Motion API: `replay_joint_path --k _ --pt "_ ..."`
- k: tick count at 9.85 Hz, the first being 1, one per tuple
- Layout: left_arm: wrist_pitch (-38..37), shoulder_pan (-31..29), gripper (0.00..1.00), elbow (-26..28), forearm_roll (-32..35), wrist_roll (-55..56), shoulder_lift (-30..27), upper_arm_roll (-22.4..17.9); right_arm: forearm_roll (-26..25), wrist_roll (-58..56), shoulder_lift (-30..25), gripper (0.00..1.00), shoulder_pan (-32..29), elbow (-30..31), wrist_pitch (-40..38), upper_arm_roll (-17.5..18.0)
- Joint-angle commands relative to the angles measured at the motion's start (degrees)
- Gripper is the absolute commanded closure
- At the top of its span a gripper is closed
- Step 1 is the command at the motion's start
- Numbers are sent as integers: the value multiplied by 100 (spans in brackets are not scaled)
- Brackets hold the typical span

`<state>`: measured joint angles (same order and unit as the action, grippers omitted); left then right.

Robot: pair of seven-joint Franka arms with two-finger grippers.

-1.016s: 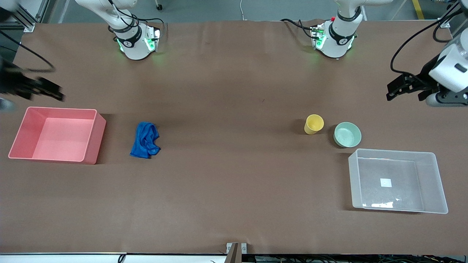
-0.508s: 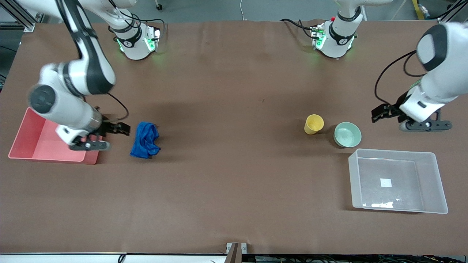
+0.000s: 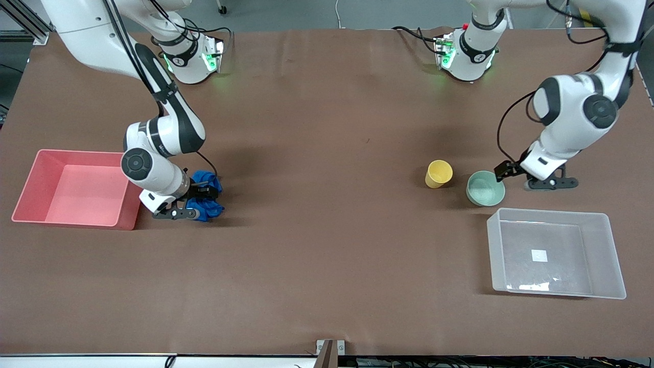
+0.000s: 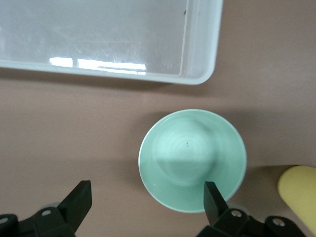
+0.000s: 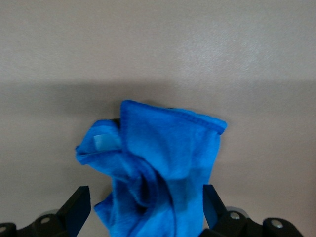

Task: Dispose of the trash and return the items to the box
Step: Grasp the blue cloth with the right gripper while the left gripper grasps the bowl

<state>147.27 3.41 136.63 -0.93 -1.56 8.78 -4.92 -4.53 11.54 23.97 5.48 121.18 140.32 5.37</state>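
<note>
My right gripper grabs the crumpled middle folds of the blue cloth [image 3: 208,203] next, to drop it in the pink bin.
The blue cloth [image 3: 208,203] lies crumpled on the table beside the pink bin. My right gripper [image 3: 196,202] is low over it and open. In the right wrist view the cloth [image 5: 158,163] lies between the fingers [image 5: 79,205], around the gripper's midpoint [image 5: 145,205]. The mint-green bowl [image 3: 484,189] and the yellow cup [image 3: 438,174] stand side by side. My left gripper [image 3: 508,174] is open at the bowl's rim. In the left wrist view [image 4: 145,200] one finger [image 4: 212,197] is over the bowl [image 4: 192,158], the other is off it. The clear box [image 3: 549,211] sits nearer the front camera than the bowl.
The pink bin [image 3: 82,152] stands at the right arm's end of the table, close beside the right gripper. The clear box's corner [image 4: 200,74] lies a short way from the bowl, and the yellow cup [image 4: 298,190] is close beside the left gripper's finger.
Both arms have swung in from the table's ends and come down. The right gripper moved from over the pink bin to the cloth. The left gripper moved to the bowl.
</note>
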Motion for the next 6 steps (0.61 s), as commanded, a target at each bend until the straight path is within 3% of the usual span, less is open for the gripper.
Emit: replay_joint_path --k 1,3,4,5,6 --pt "363 -42 0 30 93 -213 623 -53 -303 137 -51 0 -64 377 405 8" --pt "810 -42 1 -14 102 -214 1045 -53 -303 452 -42 3 -64 643 918 17" --pt "1056 -42 7 -14 102 -214 1195 -53 -303 515 -16 28 -64 643 953 17" --pt "1267 -33 31 -14 76 -205 1283 -53 -303 524 -16 81 -64 643 927 17" --pt "1278 -42 71 -5 67 -214 1276 -53 -303 568 -16 99 -73 609 901 17"
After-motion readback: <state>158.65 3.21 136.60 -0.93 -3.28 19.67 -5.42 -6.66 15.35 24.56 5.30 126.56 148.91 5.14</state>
